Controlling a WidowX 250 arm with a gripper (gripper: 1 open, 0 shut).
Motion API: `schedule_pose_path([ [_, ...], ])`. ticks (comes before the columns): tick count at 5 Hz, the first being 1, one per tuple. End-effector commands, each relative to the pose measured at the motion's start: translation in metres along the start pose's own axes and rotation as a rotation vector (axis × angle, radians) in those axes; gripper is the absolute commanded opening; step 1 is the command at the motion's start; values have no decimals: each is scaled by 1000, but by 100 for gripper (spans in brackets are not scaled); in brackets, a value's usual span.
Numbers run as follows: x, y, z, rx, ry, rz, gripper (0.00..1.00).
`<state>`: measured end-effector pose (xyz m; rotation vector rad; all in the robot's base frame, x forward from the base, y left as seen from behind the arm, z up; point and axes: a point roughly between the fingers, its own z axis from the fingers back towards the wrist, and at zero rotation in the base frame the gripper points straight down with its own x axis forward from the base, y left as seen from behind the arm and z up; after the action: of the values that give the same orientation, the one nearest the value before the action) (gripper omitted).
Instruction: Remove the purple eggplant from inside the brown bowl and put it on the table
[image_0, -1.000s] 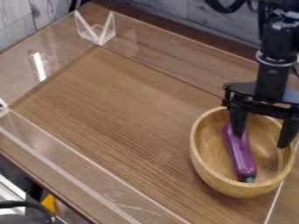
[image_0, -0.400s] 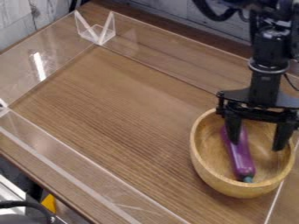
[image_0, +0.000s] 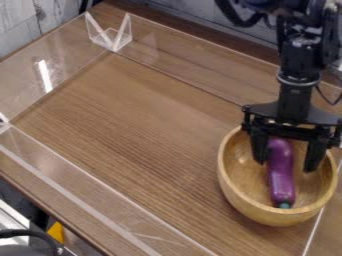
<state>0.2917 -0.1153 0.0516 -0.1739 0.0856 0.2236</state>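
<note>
I need to lift the eggplant out of the brown bowl, so my gripper needs to grab the purple eggplant (image_0: 281, 178) by its rounded end (image_0: 277, 149) opposite the teal stem.
The purple eggplant (image_0: 281, 178) lies lengthwise inside the brown bowl (image_0: 243, 198) at the right front of the table (image_0: 147, 120), its teal stem tip toward the near rim. My gripper (image_0: 285, 152) points almost straight down into the bowl, over the eggplant's far end. Its jaws stand open, one black finger (image_0: 254, 148) on the left of the eggplant and the other finger (image_0: 317, 153) on the right. Nothing is held between them.
Clear acrylic walls (image_0: 80, 205) edge the tabletop on the left, the front and the back. A clear folded stand (image_0: 110, 32) sits at the back left corner. The bowl sits close to the table's right edge.
The gripper has sunk lower into the bowl and shifted a little left, so its open fingers now straddle the eggplant's far end. The eggplant's far end has swung to the right, but the bowl has not moved.
</note>
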Motion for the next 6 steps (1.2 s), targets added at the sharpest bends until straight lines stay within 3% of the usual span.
schedule_pose_path([
  [1, 5, 1, 2, -22, -34, -19, 100],
  [2, -1, -2, 4, -21, -39, -1, 0],
  [4, -20, -1, 25, -37, -66, 20, 0],
  [5, -32, 6, 42, -60, -87, 33, 0],
  [6, -29, 16, 57, -81, -109, 69, 0],
])
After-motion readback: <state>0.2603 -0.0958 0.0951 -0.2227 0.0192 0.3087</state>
